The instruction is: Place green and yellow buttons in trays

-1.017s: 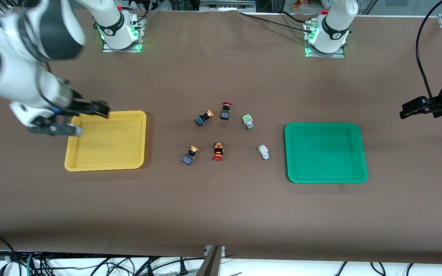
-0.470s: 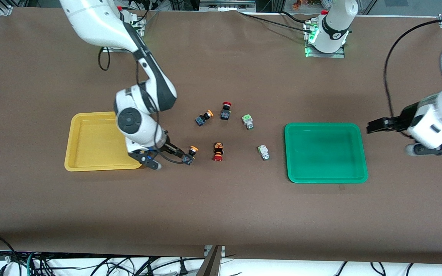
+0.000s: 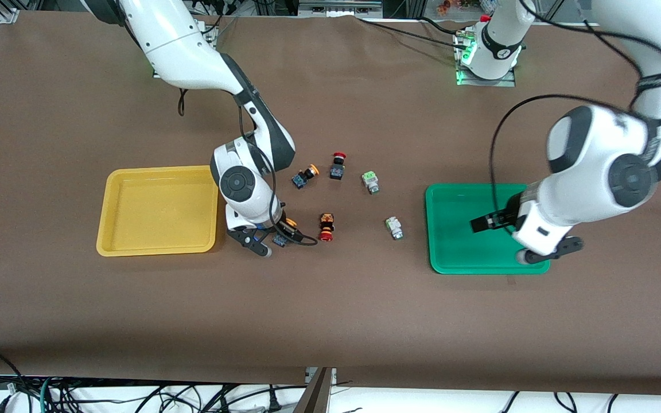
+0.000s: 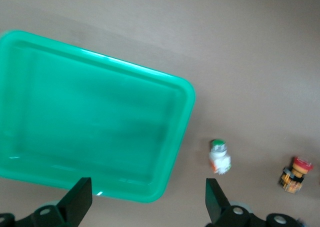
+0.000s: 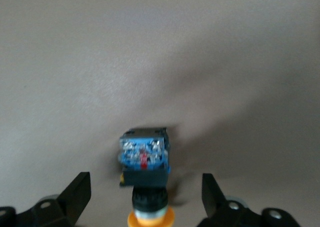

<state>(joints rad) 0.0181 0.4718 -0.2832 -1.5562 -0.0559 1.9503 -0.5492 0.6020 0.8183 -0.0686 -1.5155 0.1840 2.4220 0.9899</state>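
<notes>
I will put the green-capped button in the green tray (image 3: 479, 187), so next I will grab it by its white body with my left gripper.
The yellow tray (image 3: 158, 170) lies toward the right arm's end and the green tray (image 3: 479, 187) toward the left arm's end. Between them lie two yellow-capped buttons (image 3: 306, 175) (image 3: 282, 236) and two green-capped buttons (image 3: 370, 182) (image 3: 394, 228). My right gripper (image 3: 270, 241) is open and low, with its fingers on either side of the nearer yellow button (image 5: 145, 162). My left gripper (image 3: 540, 252) is open and empty, up in the air over the green tray (image 4: 90, 122). The left wrist view also shows one green button (image 4: 219, 157) beside that tray.
A black switch with a red mushroom cap (image 3: 337, 165) and an orange-and-black switch with a red cap (image 3: 326, 226) lie among the buttons. The latter also shows in the left wrist view (image 4: 295, 168). Both trays hold nothing.
My right gripper has swung from the yellow tray's corner to the nearer yellow button and now straddles it. My left arm has come in from the table's end to over the green tray.
</notes>
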